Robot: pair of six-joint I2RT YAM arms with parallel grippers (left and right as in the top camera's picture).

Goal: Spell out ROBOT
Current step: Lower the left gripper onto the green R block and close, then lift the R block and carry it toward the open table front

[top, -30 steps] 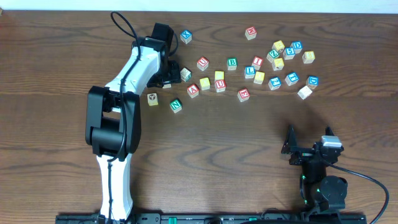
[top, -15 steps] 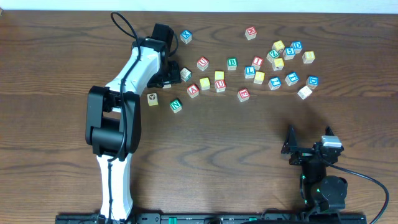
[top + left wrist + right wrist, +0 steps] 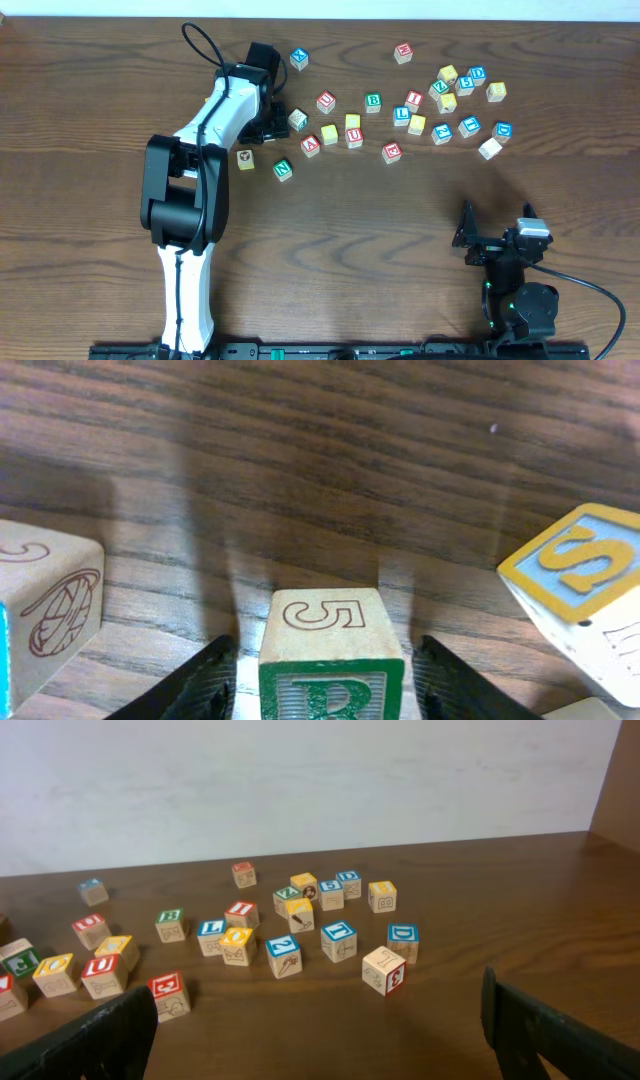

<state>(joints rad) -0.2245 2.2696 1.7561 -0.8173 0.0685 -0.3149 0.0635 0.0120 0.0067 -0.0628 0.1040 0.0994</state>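
Observation:
My left gripper would come up empty if lifted now, and the green R block would stay on the tabletop: gaps show between both fingers and the block.
My left gripper [image 3: 322, 665] is open, with one finger on each side of a wooden block [image 3: 331, 622] that has a green R on its near face and a 5 on top. Small gaps show between both fingers and the block, which rests on the table. In the overhead view the left gripper [image 3: 272, 118] hides this block. Other letter blocks lie to its right: a red O [image 3: 326, 101], a green B [image 3: 373, 100] and a red U [image 3: 354, 137]. My right gripper [image 3: 497, 243] is open and empty at the front right, far from the blocks [image 3: 320, 1030].
A yellow S block [image 3: 578, 565] lies close to the right of the left gripper, and a block with a yarn-ball drawing [image 3: 48, 610] lies to its left. A block [image 3: 245, 158] with a round drawing and a green N block [image 3: 283, 170] lie nearer the front. Several blocks cluster at the back right [image 3: 448, 100].
The left arm's elbow has shifted slightly to the right. Its gripper stays at the same block. The right arm has not moved.

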